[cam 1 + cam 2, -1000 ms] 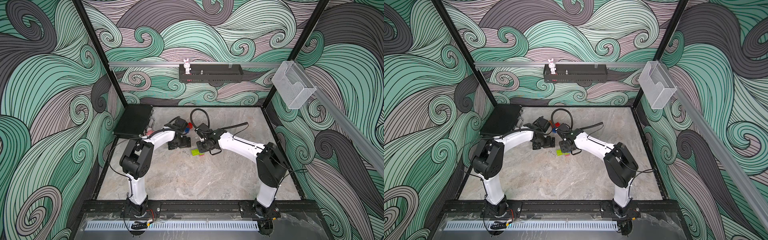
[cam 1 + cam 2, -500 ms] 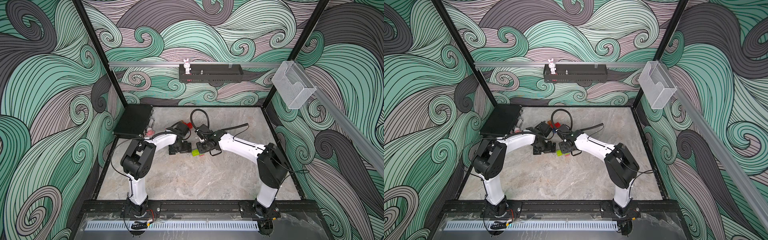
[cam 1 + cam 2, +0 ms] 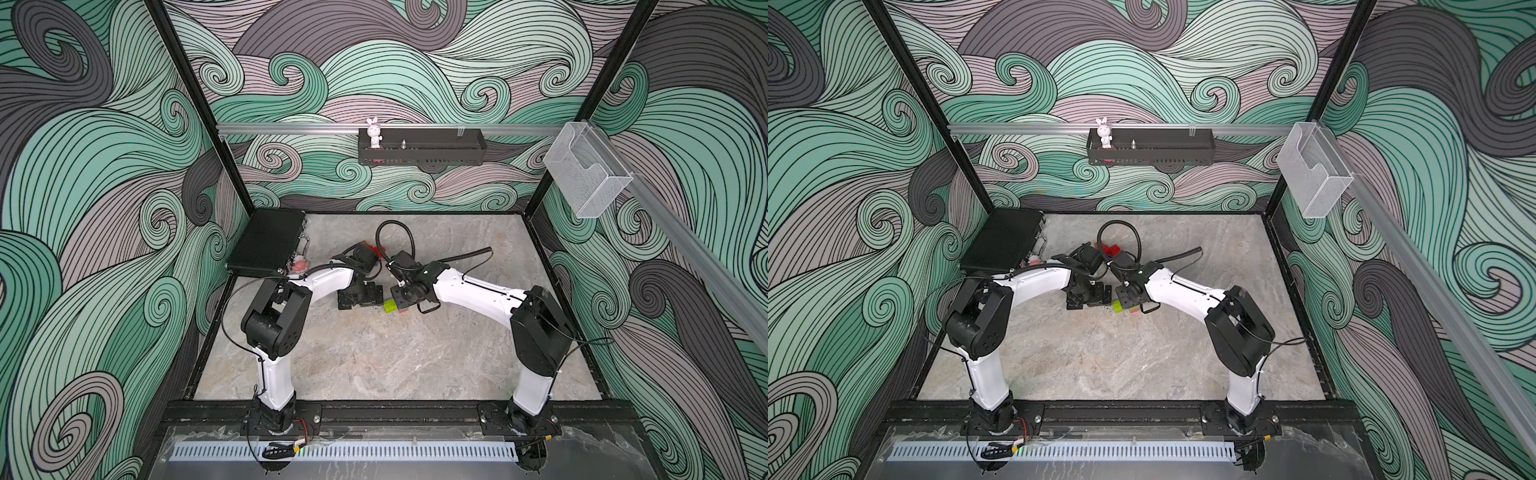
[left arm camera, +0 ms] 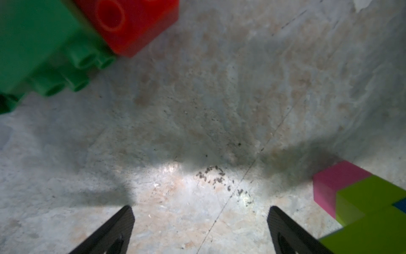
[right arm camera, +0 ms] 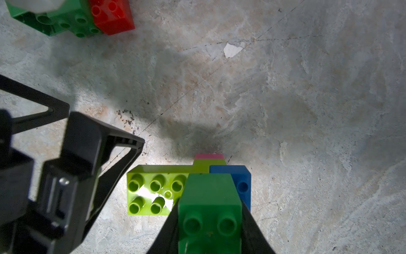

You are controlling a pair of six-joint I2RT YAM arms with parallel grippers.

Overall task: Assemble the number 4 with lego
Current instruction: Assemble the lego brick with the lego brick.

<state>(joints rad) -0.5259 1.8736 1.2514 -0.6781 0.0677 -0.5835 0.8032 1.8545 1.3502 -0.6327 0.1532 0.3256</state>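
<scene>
The dark green brick is against the lime and blue bricks and would stay on the cluster, so my right gripper needs to open.
My right gripper (image 5: 209,204) is shut on a dark green brick (image 5: 208,193), held low against a small lego cluster on the table. The cluster is a lime brick (image 5: 153,191), a blue brick (image 5: 240,182) and a pink brick (image 5: 209,156). In both top views the lime brick (image 3: 390,306) (image 3: 1118,307) shows just under the right gripper (image 3: 402,300). My left gripper (image 4: 201,211) stands open over bare table right beside the cluster, with nothing between its fingers. A loose green brick (image 4: 39,44) and a red brick (image 4: 136,22) lie together farther off.
A black case (image 3: 268,245) sits at the back left with a pink-and-white thing (image 3: 300,264) at its corner. More red lego (image 3: 1111,249) lies behind the wrists under a cable loop (image 3: 395,232). A shelf (image 3: 419,151) and a clear holder (image 3: 586,174) hang on the walls.
My left gripper has come forward and down towards the lime brick, still open. The right gripper and its green brick have shifted slightly left and forward.
</scene>
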